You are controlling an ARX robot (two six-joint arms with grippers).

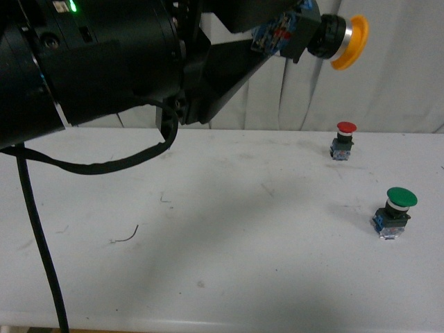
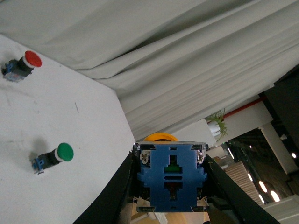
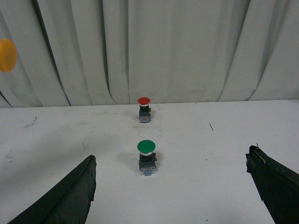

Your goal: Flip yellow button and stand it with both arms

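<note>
I will flip the yellow button and stand it on its base (image 1: 281,31), so I will next take it from my left gripper with my right gripper by its end with the cap (image 1: 350,41).
The yellow button (image 1: 349,41) hangs high above the white table (image 1: 208,243), lying sideways with its cap pointing right. My left gripper (image 1: 288,35) is shut on its blue-and-clear base. In the left wrist view the blue base (image 2: 170,177) fills the gap between the two black fingers (image 2: 117,196), and the yellow cap's rim peeks out beyond it. My right gripper (image 3: 170,186) is open above the table with nothing between its fingers (image 3: 70,196). The yellow cap (image 3: 7,55) shows at the edge of the right wrist view, far from that gripper. The right arm is out of the front view.
A red-capped button (image 1: 345,139) stands at the table's back right. A green-capped button (image 1: 395,211) stands nearer, on the right. Grey curtains (image 1: 388,83) hang behind the table. A black cable (image 1: 41,243) droops from the left arm across the table's left side.
</note>
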